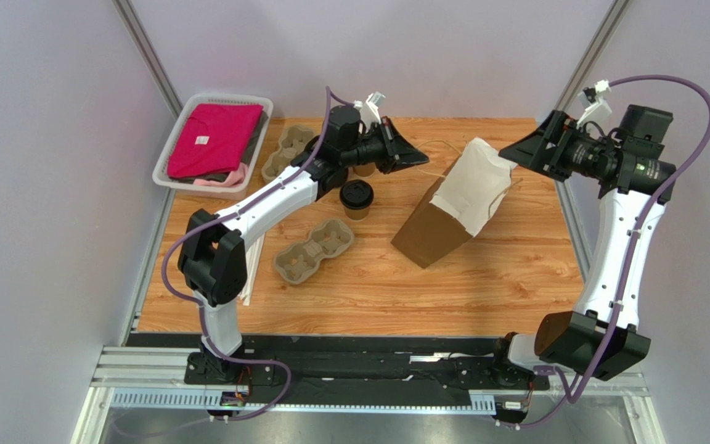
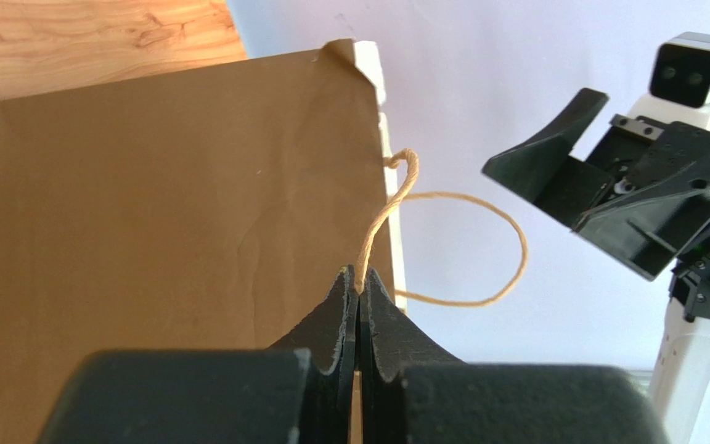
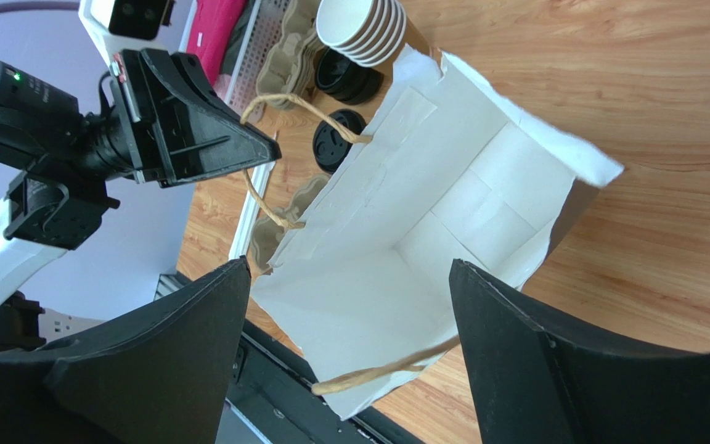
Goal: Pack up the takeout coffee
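Note:
The twine's loop stops short of my right fingers, so it is too early to close. My right gripper should move about 6 cm to the left toward the loop first, then close on it.
The takeout coffee [image 1: 356,196], a brown paper cup with a black lid, stands on the table left of the brown paper bag [image 1: 440,215]; its lid [image 3: 337,141] shows in the right wrist view. The bag leans with its white-lined mouth [image 3: 442,213] open toward the right arm. My left gripper [image 2: 359,282] is shut on one twine handle [image 2: 396,199] of the bag, holding it up at the mouth's far edge. My right gripper [image 3: 348,268] hangs open just above the mouth, gripping nothing; the other handle [image 3: 377,372] lies loose just short of its fingers.
Two pulp cup carriers [image 1: 312,250] [image 1: 289,148] lie left of the coffee. A white basket [image 1: 175,139] with pink cloth sits at the far left corner. A stack of lidless cups [image 3: 361,28] and loose black lids [image 3: 349,79] sit left of the bag, behind the coffee.

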`<state>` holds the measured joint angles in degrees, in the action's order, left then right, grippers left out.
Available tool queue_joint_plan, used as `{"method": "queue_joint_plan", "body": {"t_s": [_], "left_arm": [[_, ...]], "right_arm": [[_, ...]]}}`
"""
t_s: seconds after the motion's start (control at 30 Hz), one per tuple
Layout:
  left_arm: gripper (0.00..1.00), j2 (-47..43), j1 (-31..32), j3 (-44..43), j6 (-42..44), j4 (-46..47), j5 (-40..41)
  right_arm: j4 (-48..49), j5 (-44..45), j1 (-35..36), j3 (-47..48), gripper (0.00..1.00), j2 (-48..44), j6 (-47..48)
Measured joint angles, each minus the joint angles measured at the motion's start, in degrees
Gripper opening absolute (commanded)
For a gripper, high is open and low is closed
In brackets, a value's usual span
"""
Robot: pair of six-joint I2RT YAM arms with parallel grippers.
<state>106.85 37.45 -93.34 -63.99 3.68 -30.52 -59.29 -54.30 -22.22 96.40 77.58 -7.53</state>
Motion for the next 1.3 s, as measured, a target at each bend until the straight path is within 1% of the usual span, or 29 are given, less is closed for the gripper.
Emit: {"method": "queue_joint_plan", "body": {"t_s": [0.13, 0.37, 0.47, 0.5, 0.6, 0.77, 0.87, 0.93, 1.03, 1.1, 1.13, 1.17, 1.23, 1.27, 1.3], "left_arm": [[0.00, -0.5, -0.6, 0.0, 0.1, -0.2, 0.3], [0.00, -0.5, -2.2, 0.8, 0.7, -1.8, 1.1], [0.00, -0.5, -2.7, 1.4, 1.0, -2.5, 1.0], [0.00, -0.5, -2.7, 1.6, 1.1, -2.6, 1.0], [0.00, -0.5, -2.7, 1.9, 1.3, -2.6, 0.9], [0.00, -0.7, -2.7, 3.6, 1.3, -2.6, 0.7], [0.00, -1.0, -2.7, 5.2, 1.2, -2.5, 0.6], [0.00, -1.3, -2.7, 5.8, 1.3, -2.6, 0.6], [0.00, -1.7, -2.7, 6.0, 1.3, -2.5, 0.6], [0.00, -2.0, -2.7, 6.0, 1.3, -2.4, 0.6], [0.00, -2.1, -2.7, 6.0, 1.3, -2.2, 0.6], [0.00, -2.3, -2.7, 6.0, 1.3, -2.1, 0.6], [0.00, -2.4, -2.7, 6.0, 1.3, -2.0, 0.6], [0.00, -2.4, -2.7, 6.0, 1.3, -1.9, 0.6], [0.00, -2.4, -2.7, 6.0, 1.3, -1.9, 0.6]], "right_arm": [[-0.9, 1.6, 2.2, -0.4, 0.86, 0.0, 0.0], [-4.7, 6.4, 2.3, 2.3, 0.87, -0.9, 0.7], [-5.9, 7.6, 2.3, 2.2, 0.82, -3.0, -0.1], [-6.1, 7.8, 2.6, 2.1, 0.79, -3.7, -0.8], [-5.5, 7.8, 4.9, 0.4, 0.77, -6.4, -3.9], [-2.7, 7.0, 11.6, -6.4, 0.74, -9.9, -10.5], [-1.2, 6.9, 12.6, -8.1, 0.73, -9.2, -13.6], [-0.3, 7.0, 12.6, -8.2, 0.73, -8.5, -15.1], [1.3, 7.6, 12.6, -8.2, 0.71, -8.0, -16.8], [2.5, 8.1, 12.6, -8.3, 0.67, -7.9, -18.0], [3.5, 8.4, 12.6, -8.3, 0.62, -7.8, -18.9], [4.4, 8.5, 12.7, -8.4, 0.51, -7.8, -19.7], [6.1, 8.7, 12.7, -8.5, 0.45, -7.5, -21.0], [6.8, 8.7, 12.7, -8.5, 0.39, -7.4, -21.5], [7.3, 8.8, 12.7, -8.5, 0.37, -7.2, -22.1]]}}
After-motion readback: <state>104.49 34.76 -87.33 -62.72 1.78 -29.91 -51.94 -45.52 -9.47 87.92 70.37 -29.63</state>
